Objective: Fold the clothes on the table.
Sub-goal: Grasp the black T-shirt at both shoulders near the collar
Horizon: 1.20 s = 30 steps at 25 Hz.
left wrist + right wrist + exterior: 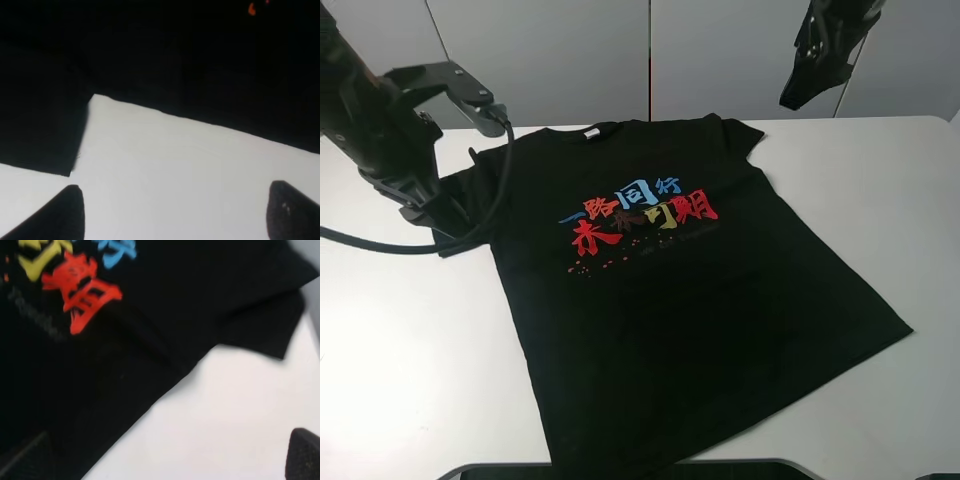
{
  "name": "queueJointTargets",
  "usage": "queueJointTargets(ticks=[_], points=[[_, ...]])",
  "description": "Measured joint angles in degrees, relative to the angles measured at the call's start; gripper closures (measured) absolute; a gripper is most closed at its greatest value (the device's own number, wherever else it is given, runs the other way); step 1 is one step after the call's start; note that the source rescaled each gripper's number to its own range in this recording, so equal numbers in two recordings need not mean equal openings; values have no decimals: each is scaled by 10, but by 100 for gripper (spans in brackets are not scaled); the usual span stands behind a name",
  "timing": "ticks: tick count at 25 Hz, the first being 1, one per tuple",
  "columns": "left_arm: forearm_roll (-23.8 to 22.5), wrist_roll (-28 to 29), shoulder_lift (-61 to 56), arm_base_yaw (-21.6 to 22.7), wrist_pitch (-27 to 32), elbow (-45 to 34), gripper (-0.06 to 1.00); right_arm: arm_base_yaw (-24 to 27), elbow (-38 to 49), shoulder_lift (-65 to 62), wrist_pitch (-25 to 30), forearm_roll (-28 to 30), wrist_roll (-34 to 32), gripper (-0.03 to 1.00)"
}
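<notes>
The black T-shirt (670,290) needs to be lifted for folding, so my left gripper should grab it next by its side edge just below the sleeve.
The black T-shirt (670,290) lies spread flat, chest up, on the white table (410,360), its blue, red and yellow characters (640,218) facing up and its white neck label (588,134) at the far edge. My left gripper (180,215) is open and empty, low over bare table beside the shirt's left sleeve (35,115); in the high view it (430,212) sits at that sleeve. My right gripper (817,75) hangs high above the far right of the table. It (165,460) is open and empty, with the shirt's right sleeve (270,325) and the characters (80,287) in its wrist view.
The left arm (380,130) and its black cable (410,248) lie over the table's far left. A dark flat object (620,470) sits at the near edge below the shirt's hem. White wall panels stand behind the table.
</notes>
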State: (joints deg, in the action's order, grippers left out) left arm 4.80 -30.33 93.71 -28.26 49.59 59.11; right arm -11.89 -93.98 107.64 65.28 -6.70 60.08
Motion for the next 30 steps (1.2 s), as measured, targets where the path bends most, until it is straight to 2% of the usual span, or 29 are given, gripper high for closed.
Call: queueJointTargets(ticks=[8, 14, 16, 23, 30], points=[[-9, 1, 121, -6, -35, 23, -4, 0, 0, 76, -4, -8, 8, -3], [-48, 3, 148, -55, -69, 28, -4, 0, 0, 92, -6, -13, 33, -3], [-48, 3, 157, -66, -79, 29, -4, 0, 0, 92, -6, -14, 36, -3], [-74, 15, 190, -68, -87, 30, -4, 0, 0, 92, -6, -28, 38, -3], [-77, 15, 217, -68, -104, 33, -4, 0, 0, 92, -6, -30, 38, -3]])
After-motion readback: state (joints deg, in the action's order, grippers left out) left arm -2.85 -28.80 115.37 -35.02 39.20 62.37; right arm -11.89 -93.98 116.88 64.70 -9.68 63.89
